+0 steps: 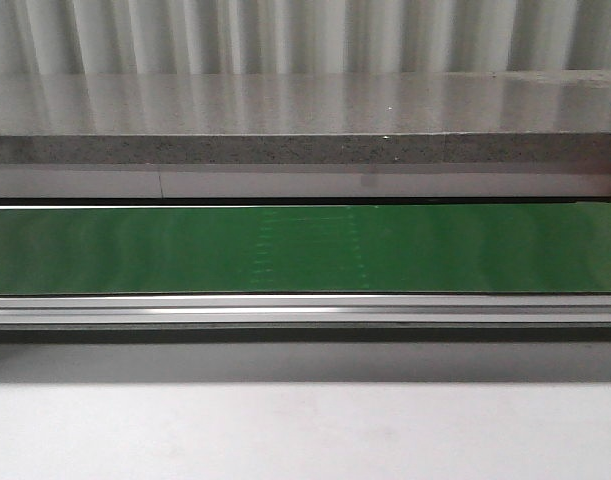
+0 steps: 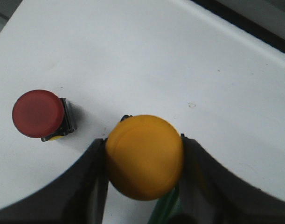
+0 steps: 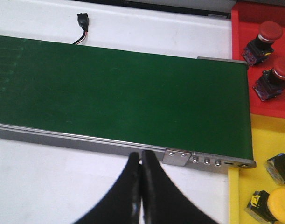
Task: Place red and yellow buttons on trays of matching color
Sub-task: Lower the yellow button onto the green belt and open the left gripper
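Note:
The yellow button should stay in my left gripper until it has moved about 12 cm across, over the green belt, and about 2 cm down; if let go now, over the white table beside the green belt in the left wrist view, it would miss.
In the left wrist view my left gripper [image 2: 143, 151] is shut on a yellow button [image 2: 144, 156], its dark fingers [image 2: 93, 186] pressing the round cap from both sides above a white surface. A red button [image 2: 38, 114] stands apart on that surface beside it. In the right wrist view my right gripper [image 3: 141, 161] is shut with nothing in it, over white table by the belt's metal rail. The red tray [image 3: 261, 60] holds two red buttons [image 3: 268, 33], [image 3: 275, 74]. The yellow tray [image 3: 268, 140] holds yellow buttons [image 3: 275, 205], [image 3: 281, 167]. Neither gripper shows in the front view.
A green conveyor belt [image 1: 305, 250] with a metal rail [image 1: 305, 310] runs across the front view, a grey stone ledge [image 1: 305, 120] behind it. The belt [image 3: 119, 98] ends next to the trays. A small black connector with wires [image 3: 82, 23] lies beyond the belt.

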Controlling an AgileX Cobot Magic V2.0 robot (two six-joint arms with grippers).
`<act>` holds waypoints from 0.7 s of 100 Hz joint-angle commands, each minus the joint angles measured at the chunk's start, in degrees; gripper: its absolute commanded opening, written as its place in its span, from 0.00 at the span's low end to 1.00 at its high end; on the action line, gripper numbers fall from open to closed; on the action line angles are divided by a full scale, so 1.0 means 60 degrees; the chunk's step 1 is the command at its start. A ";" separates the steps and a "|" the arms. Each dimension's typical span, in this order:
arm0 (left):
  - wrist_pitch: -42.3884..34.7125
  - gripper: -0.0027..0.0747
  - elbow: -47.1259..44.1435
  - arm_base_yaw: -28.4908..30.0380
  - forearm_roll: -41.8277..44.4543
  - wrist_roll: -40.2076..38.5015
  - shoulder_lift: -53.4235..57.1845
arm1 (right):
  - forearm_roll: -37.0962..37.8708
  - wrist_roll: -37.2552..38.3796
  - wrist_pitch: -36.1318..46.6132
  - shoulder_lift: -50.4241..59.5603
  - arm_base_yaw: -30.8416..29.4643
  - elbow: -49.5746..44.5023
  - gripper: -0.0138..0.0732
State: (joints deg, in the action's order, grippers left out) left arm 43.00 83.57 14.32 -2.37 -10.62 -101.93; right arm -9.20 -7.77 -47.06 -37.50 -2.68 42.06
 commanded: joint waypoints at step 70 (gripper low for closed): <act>-0.0168 0.01 -0.2766 -0.1448 -0.0049 0.0978 0.3757 | -0.0040 -0.0099 0.0622 0.0018 0.0029 0.0234 0.08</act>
State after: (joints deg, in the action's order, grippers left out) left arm 46.24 67.42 6.51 -2.37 -4.79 -81.60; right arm -9.20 -7.77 -47.06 -37.50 -2.68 42.06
